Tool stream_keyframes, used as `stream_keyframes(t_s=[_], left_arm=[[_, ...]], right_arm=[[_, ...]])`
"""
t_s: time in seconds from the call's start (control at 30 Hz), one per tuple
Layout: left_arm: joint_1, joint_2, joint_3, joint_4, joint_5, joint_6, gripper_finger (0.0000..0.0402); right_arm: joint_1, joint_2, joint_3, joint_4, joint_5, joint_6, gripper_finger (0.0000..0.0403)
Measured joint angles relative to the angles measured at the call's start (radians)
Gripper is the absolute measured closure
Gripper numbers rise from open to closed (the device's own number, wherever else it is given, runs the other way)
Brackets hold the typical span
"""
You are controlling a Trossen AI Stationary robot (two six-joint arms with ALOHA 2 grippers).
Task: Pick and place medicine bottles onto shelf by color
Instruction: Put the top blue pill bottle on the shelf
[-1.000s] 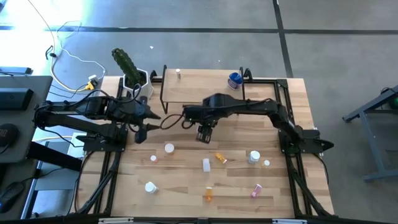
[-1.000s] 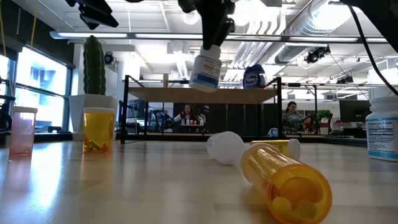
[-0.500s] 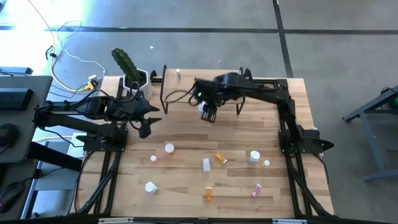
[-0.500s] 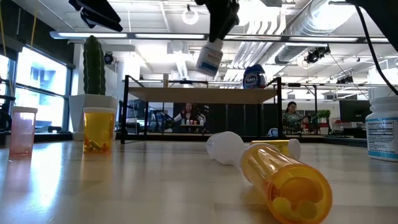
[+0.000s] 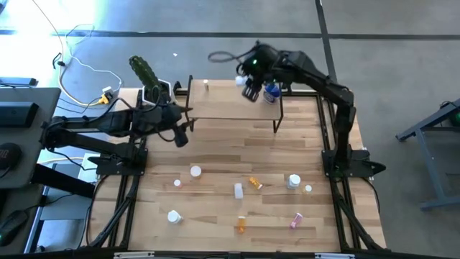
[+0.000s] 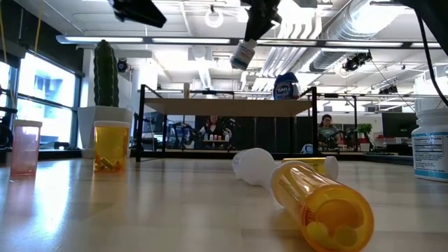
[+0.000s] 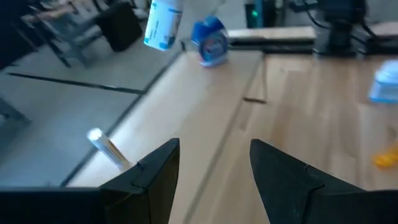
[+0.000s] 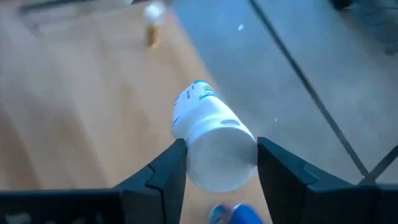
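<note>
My right gripper should keep hold of the white bottle (image 8: 214,134) and first lower it about 10 cm and move it about 6 cm toward the blue bottle, until it stands on the shelf (image 8: 140,143). For now the bottle hangs tilted above the shelf, beside the blue bottle, so it's too early to let go.
My right gripper (image 5: 250,88) is shut on a white medicine bottle with a blue label (image 8: 208,134), high above the far right part of the light-wood shelf (image 5: 230,109). A blue bottle (image 5: 271,92) stands on the shelf just beside it. A tiny white-capped bottle (image 5: 206,85) stands at the shelf's far left. My left gripper (image 7: 214,171) is open with nothing between its fingers, in the air off the shelf's near left corner (image 5: 181,135). Several white, orange and pink bottles (image 5: 238,190) lie or stand on the near half of the table. My right gripper pinches the white bottle's capped end (image 8: 221,158) between its two fingers (image 8: 163,171). The fingers slant down from above. The bottle hangs tilted below them (image 6: 243,54), its labelled body pointing away from the gripper, lifted clear of the shelf.
A white pot with a green cactus (image 5: 149,78) stands at the far left corner, left of the shelf. Black frame rails (image 5: 338,208) run along the table's left and right sides. An orange bottle (image 6: 322,199) lies on its side close to the low camera.
My right gripper has carried the white bottle up and toward the far edge, from the table in front of the shelf to above the shelf's far right, beside the blue bottle; the bottle has tipped further. My left gripper has drifted right toward the shelf and tipped closer to level.
</note>
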Motion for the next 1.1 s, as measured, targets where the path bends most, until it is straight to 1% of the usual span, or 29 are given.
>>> stream_keyframes(t_s=[0.17,0.4,0.47,0.7,0.9,1.1], left_arm=[[0.078,0.03,0.0,0.092,0.001,0.01,0.0218],[0.185,0.038,0.0,0.155,0.017,0.002,0.0218],[0.205,0.038,0.0,0.164,0.019,0.002,0.0218],[0.253,0.038,0.0,0.164,0.022,0.002,0.0218],[0.271,0.038,0.0,0.162,0.068,0.001,0.0218],[0.281,0.038,0.0,0.154,0.069,0.003,0.0218]], right_arm=[[-0.084,-0.001,0.0,0.05,-0.026,0.014,0.0249],[-0.171,0.001,0.0,0.081,-0.235,0.092,0.0249],[-0.178,0.001,-0.008,0.084,-0.262,0.098,0.0249],[-0.171,0.022,-0.017,0.041,-0.278,0.092,0.0249],[-0.171,0.048,-0.017,-0.024,-0.278,0.097,0.0249],[-0.171,0.092,-0.017,-0.061,-0.27,0.092,0.0249]])
